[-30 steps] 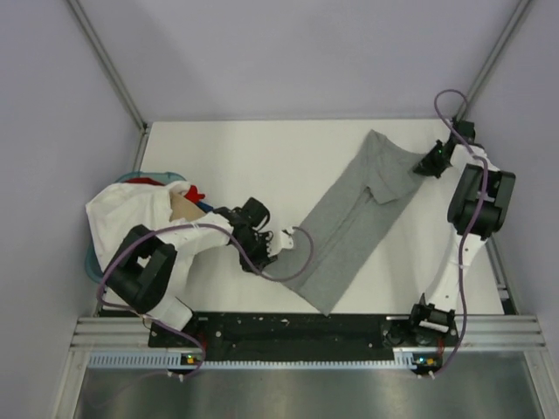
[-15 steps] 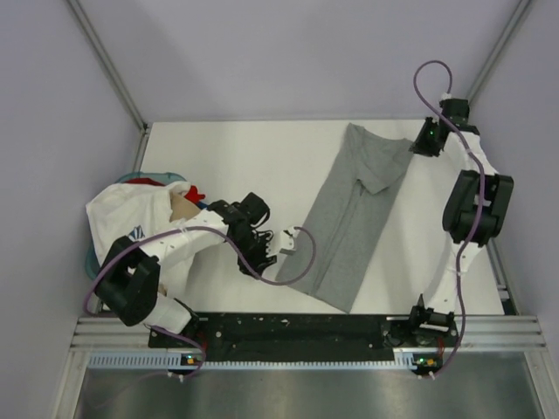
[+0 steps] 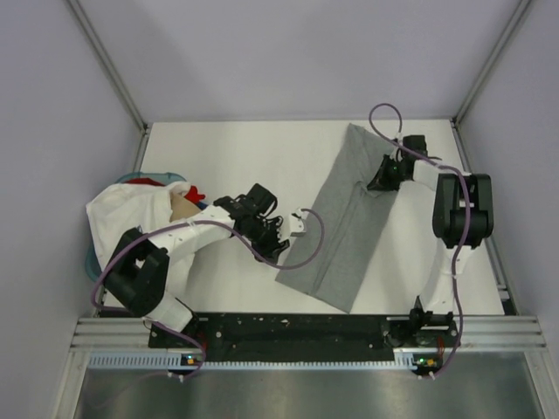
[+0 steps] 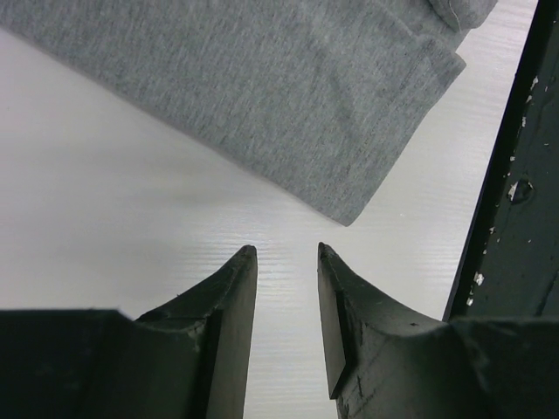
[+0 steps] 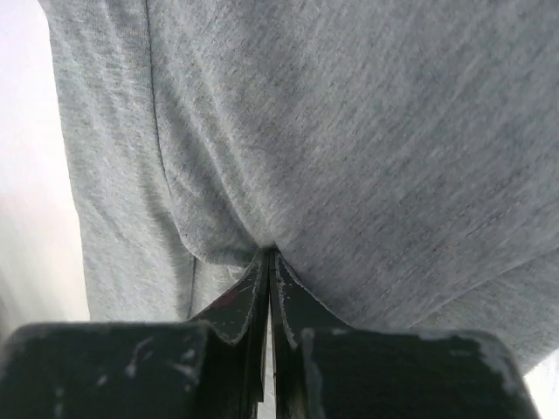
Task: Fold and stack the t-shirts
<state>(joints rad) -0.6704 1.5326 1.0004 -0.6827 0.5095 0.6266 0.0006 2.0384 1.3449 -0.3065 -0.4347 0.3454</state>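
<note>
I should next grab the heather-grey t-shirt [image 3: 342, 229] by the near-end corner [image 3: 281, 277] with my left gripper. The t-shirt's other near-end corner needs to be held by my right gripper for folding the t-shirt over.
A heather-grey t-shirt [image 3: 342, 229] lies folded into a long strip, slanting across the right half of the white table [image 3: 236, 157]. My right gripper [image 3: 382, 179] is shut against its cloth near the upper end; in the right wrist view the jaws [image 5: 269, 255] meet with grey cloth [image 5: 367, 131] bunched at their tips. My left gripper [image 3: 284, 243] is open and empty, low over bare table just left of the shirt's lower edge. In the left wrist view its fingertips [image 4: 286, 253] stand apart, short of a corner of the grey shirt [image 4: 262, 78].
A heap of other tees sits at the table's left edge: a white one [image 3: 131, 218] on top, tan [image 3: 182, 208] and red [image 3: 194, 192] showing beneath, in a teal-rimmed basket [image 3: 131, 177]. The black base rail [image 3: 297, 327] runs along the near edge and shows in the left wrist view [image 4: 515, 175].
My right gripper has swung left and nearer over the grey cloth, leaving the shirt's upper right part behind. My left gripper has moved right, towards the shirt's lower edge.
</note>
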